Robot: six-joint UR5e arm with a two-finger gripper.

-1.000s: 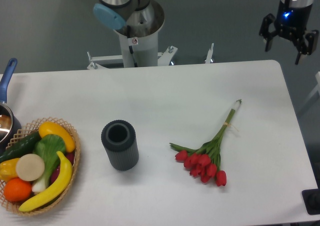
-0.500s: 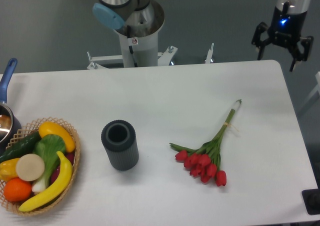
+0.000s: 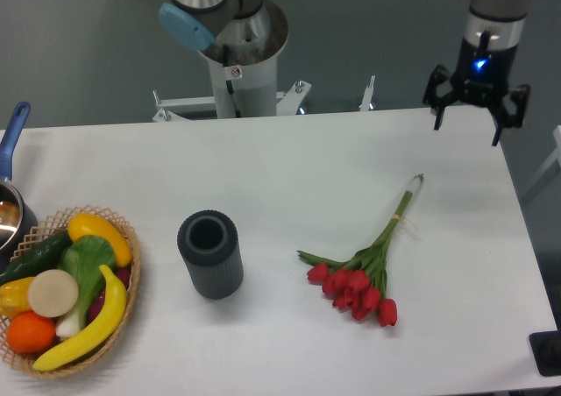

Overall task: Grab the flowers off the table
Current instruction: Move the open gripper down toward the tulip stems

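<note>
The robot's gripper should next take the flowers [image 3: 366, 273] by their thin green stems to pick them up from the table.
The flowers [image 3: 366, 273], a bunch of red tulip buds with thin green stems tied together, lie on the white table [image 3: 289, 159] right of centre, buds toward the front, stem ends pointing to the back right. My gripper [image 3: 467, 123] hangs open and empty above the table's back right corner, well behind and to the right of the stem ends.
A dark grey ribbed cylinder vase [image 3: 209, 253] stands upright left of the flowers. A wicker basket [image 3: 133, 265] of fruit and vegetables sits at the front left, with a blue-handled pot [image 3: 12, 205] behind it. The arm's base [image 3: 237, 54] stands behind the table.
My gripper has moved left and down, from beyond the table's back right corner to above that corner. The flowers have not moved.
</note>
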